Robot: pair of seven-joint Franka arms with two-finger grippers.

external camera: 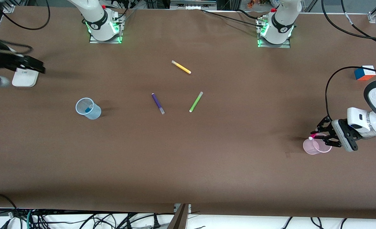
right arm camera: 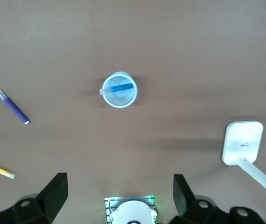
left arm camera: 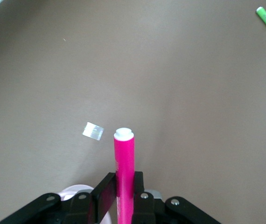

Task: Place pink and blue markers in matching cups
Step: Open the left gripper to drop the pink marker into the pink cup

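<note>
The pink marker (external camera: 312,137) is tilted above the light pink cup's rim (external camera: 324,152) in the front view, so the robot should bring the marker down into the cup before its left gripper lets go of it.
My left gripper (external camera: 319,136) is shut on the pink marker (external camera: 312,137) and holds it tilted, pale cap outward, just over the light pink cup (external camera: 315,147) at the left arm's end of the table. In the left wrist view the marker (left arm camera: 124,156) sits between the jaws of this gripper (left arm camera: 125,186), and the cup's rim (left arm camera: 72,190) shows just under them. The blue marker (external camera: 88,108) lies inside the light blue cup (external camera: 90,112); both also show in the right wrist view, marker (right arm camera: 122,87) in cup (right arm camera: 119,98). My right gripper (right arm camera: 119,191) is open and empty, up over the white device (external camera: 24,78).
A purple pen (external camera: 158,103), a lime green pen (external camera: 195,101) and a yellow pen (external camera: 181,67) lie loose mid-table. A colour cube (external camera: 365,73) sits near the left arm's end. A small pale patch (left arm camera: 93,131) lies on the table beside the pink cup.
</note>
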